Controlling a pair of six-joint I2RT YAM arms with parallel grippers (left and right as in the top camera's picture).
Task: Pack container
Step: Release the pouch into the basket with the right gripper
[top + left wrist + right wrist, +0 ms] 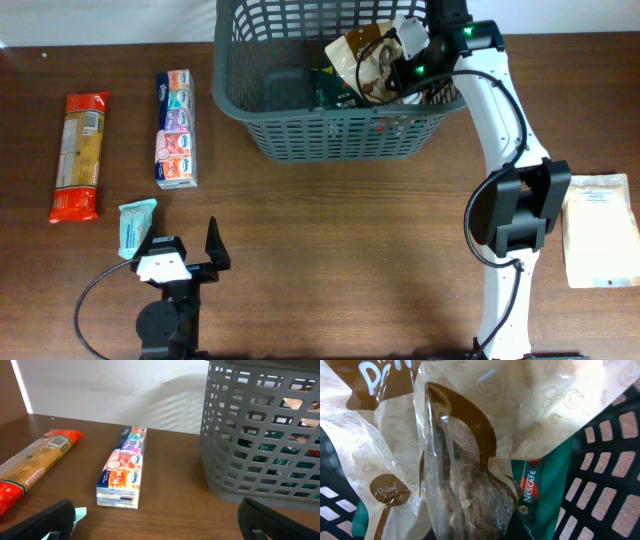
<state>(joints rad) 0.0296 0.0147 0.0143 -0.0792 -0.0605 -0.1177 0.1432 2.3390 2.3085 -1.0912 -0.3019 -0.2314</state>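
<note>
The pouch would land in the basket; my right gripper should open.
The dark grey lattice basket (330, 135) stands at the top centre of the table; it also shows in the left wrist view (260, 435). My right gripper (398, 55) hangs over the basket's right half, shut on a cream and brown dried-food pouch (362, 60). The pouch fills the right wrist view (465, 460) and hides the fingers. Under it in the basket lies a green Nescafe packet (540, 485). My left gripper (185, 252) is open and empty near the front left, jaws wide apart (160, 520).
A tissue multipack (177, 115) and an orange packet (80, 155) lie left of the basket. A small teal sachet (135, 228) lies beside the left gripper. A beige flat pouch (600, 230) lies at the right edge, next to the right arm's base.
</note>
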